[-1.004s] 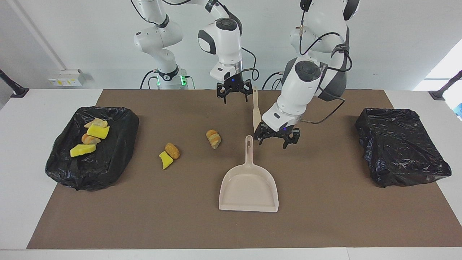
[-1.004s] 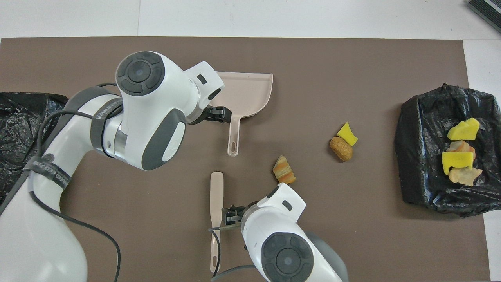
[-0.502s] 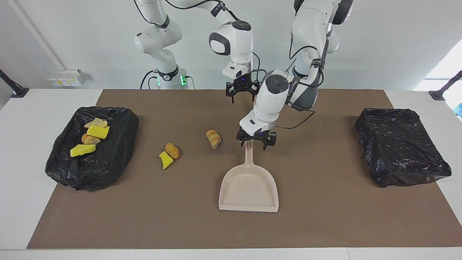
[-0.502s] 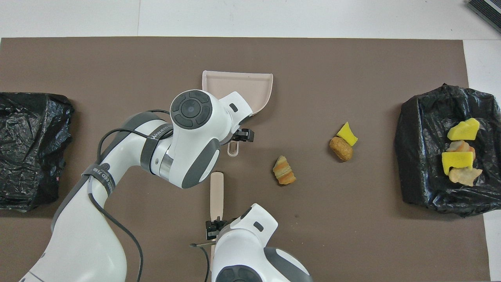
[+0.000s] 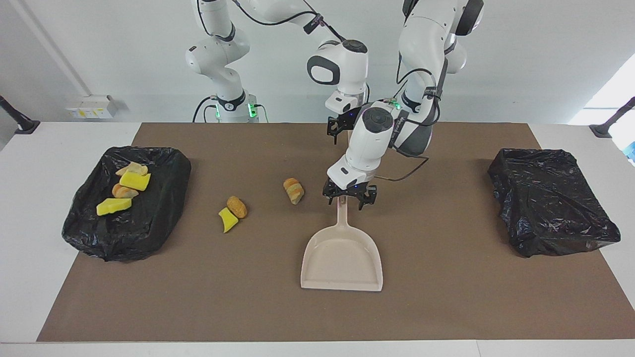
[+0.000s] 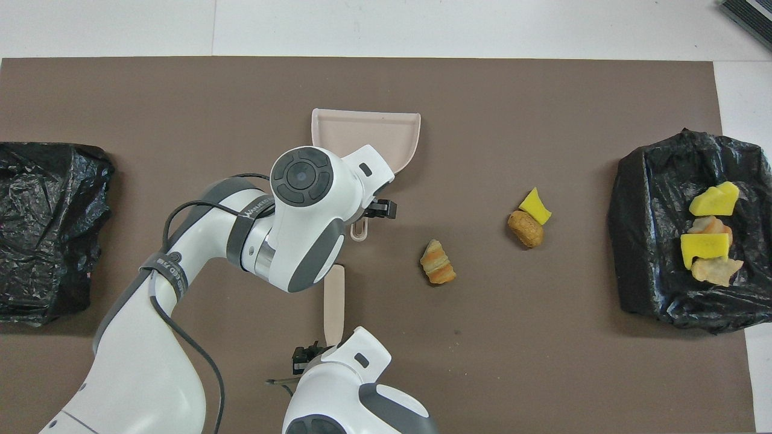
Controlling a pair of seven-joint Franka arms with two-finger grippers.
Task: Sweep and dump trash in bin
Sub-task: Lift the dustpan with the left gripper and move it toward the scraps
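Observation:
The pan's flat tray is wider than my fingers can span, so my left gripper should next grab the pan by its narrow handle (image 6: 359,229).
Three pieces of trash lie on the brown mat: a striped tan lump (image 5: 293,191) (image 6: 438,261), a brown lump (image 5: 237,206) (image 6: 526,228) and a yellow wedge (image 5: 227,219) (image 6: 535,206) touching it. The beige dustpan (image 5: 342,263) (image 6: 368,129) lies flat, its handle pointing at the robots. My left gripper (image 5: 349,201) hangs open, low over the handle's end, a finger on each side. The beige brush (image 6: 333,292) lies nearer the robots, hidden in the facing view. My right gripper (image 5: 339,133) (image 6: 306,358) is over the brush. The bin (image 5: 149,218) (image 6: 651,271) at the right arm's end holds several pieces.
A second black-bagged bin (image 5: 550,203) (image 6: 42,229) stands at the left arm's end of the mat. The left arm's wrist covers the dustpan handle and part of the brush from above.
The left gripper swung from beside the dustpan handle to right over its end and came down. The right gripper moved across above the brush, leftward in the overhead view. Trash, dustpan and brush stayed put.

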